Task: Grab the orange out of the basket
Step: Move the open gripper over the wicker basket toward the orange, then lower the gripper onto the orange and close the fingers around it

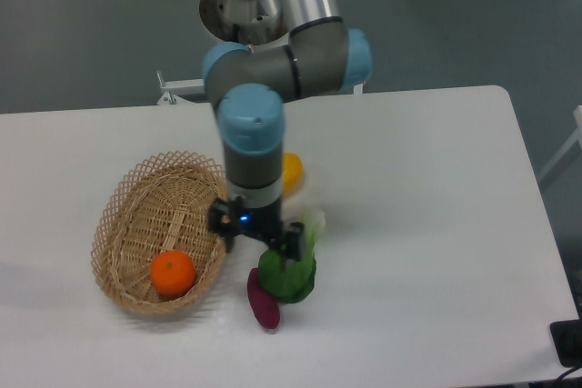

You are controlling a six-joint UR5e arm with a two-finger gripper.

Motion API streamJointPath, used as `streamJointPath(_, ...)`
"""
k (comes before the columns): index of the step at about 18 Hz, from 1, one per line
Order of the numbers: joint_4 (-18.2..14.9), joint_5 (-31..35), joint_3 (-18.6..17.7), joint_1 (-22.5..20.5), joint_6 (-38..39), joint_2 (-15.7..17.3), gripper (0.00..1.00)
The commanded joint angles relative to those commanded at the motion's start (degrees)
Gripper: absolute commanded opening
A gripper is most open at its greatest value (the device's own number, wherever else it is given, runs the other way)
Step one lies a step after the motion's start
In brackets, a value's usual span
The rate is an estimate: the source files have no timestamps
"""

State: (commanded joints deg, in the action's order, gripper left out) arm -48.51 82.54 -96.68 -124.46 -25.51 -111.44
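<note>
My gripper needs to grip the round sides of the orange (173,273) next, so that it can pick the orange up out of the wicker basket.
The orange (173,273) is small, round and bright, and it lies in the near end of the oval wicker basket (136,195) at the table's left. My gripper (258,239) hangs open just right of the basket's rim, above the gap between basket and green vegetable. Nothing is between its fingers. The orange sits down and to the left of the gripper, clear of it.
A green leafy vegetable (289,272) lies right under the gripper's right finger. A purple eggplant-like piece (263,300) lies at its lower left. A yellow-orange mango-shaped fruit (293,171) is mostly hidden behind the arm. The arm's base (247,6) stands at the back.
</note>
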Motion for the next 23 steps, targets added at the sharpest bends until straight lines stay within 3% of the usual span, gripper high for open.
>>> streamJointPath(5, -0.44, -2.83, -0.09, 2.9, 8.89, -1.67, 1.0)
streamJointPath(13, -0.62, 0.07, -1.05, 6.51, 12.32, -3.51, 1.0)
streamJointPath(23, 0.09, 2.8, -0.62, 7.83, 15.84, -6.5, 1.0)
